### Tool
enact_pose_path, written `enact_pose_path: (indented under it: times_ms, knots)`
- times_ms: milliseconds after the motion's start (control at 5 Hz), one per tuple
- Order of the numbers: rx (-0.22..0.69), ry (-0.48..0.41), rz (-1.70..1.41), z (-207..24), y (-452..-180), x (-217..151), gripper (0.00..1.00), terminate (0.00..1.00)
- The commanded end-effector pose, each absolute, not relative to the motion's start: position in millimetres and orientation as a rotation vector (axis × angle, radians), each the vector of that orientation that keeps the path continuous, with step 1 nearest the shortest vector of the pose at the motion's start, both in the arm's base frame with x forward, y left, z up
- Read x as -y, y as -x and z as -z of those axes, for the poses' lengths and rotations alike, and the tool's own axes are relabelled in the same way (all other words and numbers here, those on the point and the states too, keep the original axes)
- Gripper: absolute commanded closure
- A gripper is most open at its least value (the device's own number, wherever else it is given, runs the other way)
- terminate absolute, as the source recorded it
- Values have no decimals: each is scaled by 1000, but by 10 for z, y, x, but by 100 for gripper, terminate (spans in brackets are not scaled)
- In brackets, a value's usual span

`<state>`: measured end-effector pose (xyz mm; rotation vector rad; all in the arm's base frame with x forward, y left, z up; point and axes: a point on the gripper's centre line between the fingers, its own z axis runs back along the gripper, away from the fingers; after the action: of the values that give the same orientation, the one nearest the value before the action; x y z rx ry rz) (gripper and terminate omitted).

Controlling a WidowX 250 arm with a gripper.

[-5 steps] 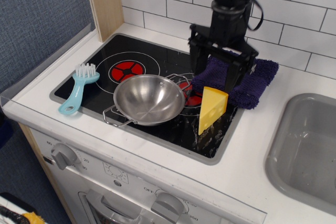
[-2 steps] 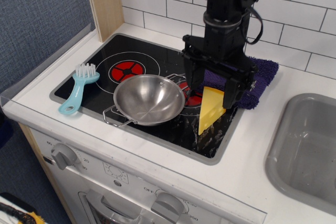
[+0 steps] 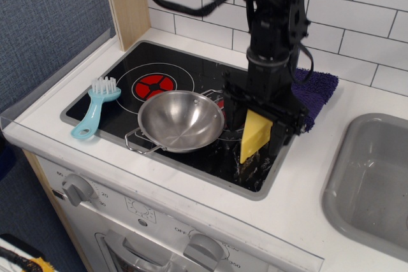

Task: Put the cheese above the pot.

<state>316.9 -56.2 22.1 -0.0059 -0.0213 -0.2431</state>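
I will set the cheese above the pot (image 3: 180, 120), and for that I will next grab the yellow cheese by its thick end (image 3: 257, 123) with my gripper.
The cheese (image 3: 254, 135), a yellow wedge, stands upright on the black stovetop (image 3: 127, 68) just right of the pot. The pot (image 3: 180, 120), a shiny steel bowl with wire loop handles, sits at the front middle of the stovetop. My gripper (image 3: 255, 137) has come down over the cheese. Its two black fingers (image 3: 232, 114) stand either side of the wedge, still spread apart. The upper part of the cheese is hidden behind the gripper.
A light blue dish brush (image 3: 95, 109) lies at the stovetop's left edge. A purple cloth (image 3: 317, 88) lies behind my arm at the back right. A grey sink (image 3: 376, 176) is on the right. A wooden post and tiled wall stand behind.
My gripper has moved down and toward the front from above the purple cloth, until its fingers straddle the cheese. The cheese and the pot have not moved.
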Motion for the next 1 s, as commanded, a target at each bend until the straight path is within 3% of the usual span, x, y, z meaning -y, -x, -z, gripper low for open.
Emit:
enact_pose_path:
  times_ms: [0, 400, 600, 800]
  knots:
    - [75, 14, 266, -314, -3277, 592, 100, 0]
    - [176, 23, 322, -734, -3314, 739, 100, 0]
    - [232, 30, 324, -1072, -3359, 675, 100, 0]
    - [281, -14, 226, -1284, -3576, 324, 100, 0]
